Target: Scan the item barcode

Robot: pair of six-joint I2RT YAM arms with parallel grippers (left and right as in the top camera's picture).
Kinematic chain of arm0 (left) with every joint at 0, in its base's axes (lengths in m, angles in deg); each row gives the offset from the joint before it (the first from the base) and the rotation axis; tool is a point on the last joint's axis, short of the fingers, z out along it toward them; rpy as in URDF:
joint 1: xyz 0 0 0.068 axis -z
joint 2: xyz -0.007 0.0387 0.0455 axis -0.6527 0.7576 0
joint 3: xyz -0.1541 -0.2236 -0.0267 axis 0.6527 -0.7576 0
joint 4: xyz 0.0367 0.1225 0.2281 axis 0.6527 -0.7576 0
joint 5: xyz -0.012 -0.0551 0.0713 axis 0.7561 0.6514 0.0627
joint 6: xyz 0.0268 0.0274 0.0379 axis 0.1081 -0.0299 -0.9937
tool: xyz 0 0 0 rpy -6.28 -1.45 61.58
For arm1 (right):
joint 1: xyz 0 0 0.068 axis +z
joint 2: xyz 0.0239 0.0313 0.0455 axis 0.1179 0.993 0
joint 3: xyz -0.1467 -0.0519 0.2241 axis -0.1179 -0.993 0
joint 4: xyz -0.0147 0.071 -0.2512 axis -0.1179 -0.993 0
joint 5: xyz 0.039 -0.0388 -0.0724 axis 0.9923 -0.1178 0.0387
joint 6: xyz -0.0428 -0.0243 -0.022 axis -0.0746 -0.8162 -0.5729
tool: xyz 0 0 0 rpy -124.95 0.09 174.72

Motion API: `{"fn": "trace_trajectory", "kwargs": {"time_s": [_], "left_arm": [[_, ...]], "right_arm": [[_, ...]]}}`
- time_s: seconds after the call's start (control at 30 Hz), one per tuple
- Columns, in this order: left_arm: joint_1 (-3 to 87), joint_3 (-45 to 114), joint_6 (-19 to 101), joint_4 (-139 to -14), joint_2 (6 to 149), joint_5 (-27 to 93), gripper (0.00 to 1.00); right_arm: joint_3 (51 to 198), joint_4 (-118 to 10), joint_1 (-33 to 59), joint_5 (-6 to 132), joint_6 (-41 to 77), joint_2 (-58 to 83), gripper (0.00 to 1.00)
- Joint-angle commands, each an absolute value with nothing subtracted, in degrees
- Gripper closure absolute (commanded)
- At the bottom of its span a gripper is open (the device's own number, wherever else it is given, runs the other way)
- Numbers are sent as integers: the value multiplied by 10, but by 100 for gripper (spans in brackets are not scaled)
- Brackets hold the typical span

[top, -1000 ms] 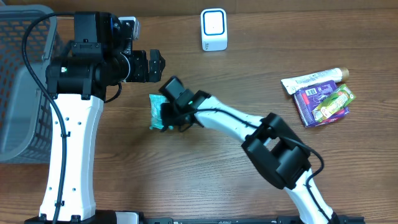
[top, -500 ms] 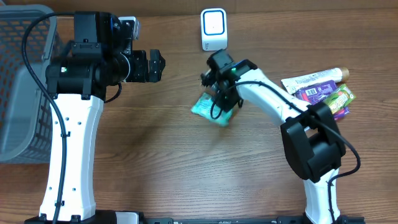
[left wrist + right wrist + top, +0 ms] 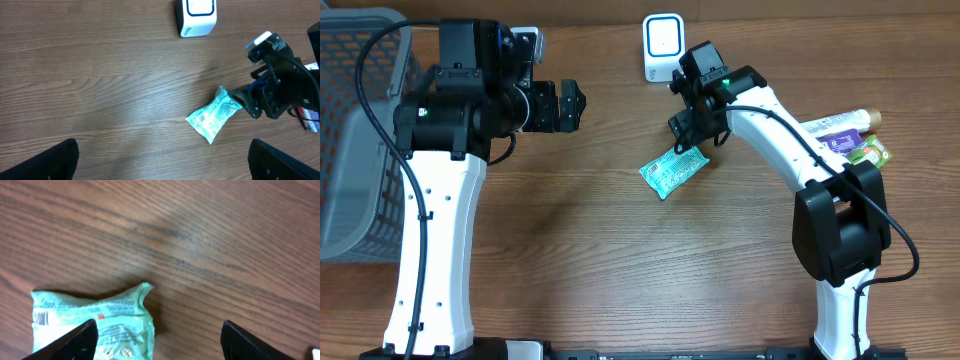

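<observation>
The barcode has to stay uncovered for the scan. My right gripper next needs to grab the pale green snack packet by the end away from its printed barcode.
A pale green snack packet lies flat on the wooden table, below the white barcode scanner. My right gripper hovers over the packet's upper right end, open and holding nothing. In the right wrist view the packet lies partly under the left finger, with its printed barcode facing up. My left gripper hangs open to the left, well away from the packet. The left wrist view shows the packet, the scanner and the right gripper.
A grey mesh basket stands at the left edge. Several other packets and a tube lie in a pile at the right. Bare wood lies in front of the packet.
My right arm swung the packet from the left-centre toward the scanner, then opened and let it go. It now lies on the table. The left arm has not moved.
</observation>
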State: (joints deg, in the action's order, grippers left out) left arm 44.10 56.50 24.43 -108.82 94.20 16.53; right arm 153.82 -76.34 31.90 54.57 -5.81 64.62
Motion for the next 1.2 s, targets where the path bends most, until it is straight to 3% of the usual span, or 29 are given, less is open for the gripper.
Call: {"fn": "trace_trajectory", "kwargs": {"time_s": [0.0, 0.23, 0.33, 0.9, 1.03, 1.07, 1.17], "left_arm": [[441, 571, 252, -1088, 946, 168, 0], [441, 571, 252, -1088, 946, 168, 0], [441, 571, 252, -1088, 946, 168, 0], [441, 571, 252, -1088, 946, 168, 0], [441, 571, 252, -1088, 946, 168, 0], [441, 571, 252, -1088, 946, 168, 0], [441, 571, 252, -1088, 946, 168, 0]], "right_arm": [[1548, -771, 293, 612, -162, 628, 20], [1547, -790, 172, 876, -244, 663, 17], [1547, -803, 153, 927, -274, 689, 18], [1536, -811, 192, 1012, -300, 815, 18], [1532, -803, 223, 991, -280, 835, 30], [1532, -796, 231, 955, -250, 835, 46], [1532, -786, 233, 928, -208, 835, 75]]}}
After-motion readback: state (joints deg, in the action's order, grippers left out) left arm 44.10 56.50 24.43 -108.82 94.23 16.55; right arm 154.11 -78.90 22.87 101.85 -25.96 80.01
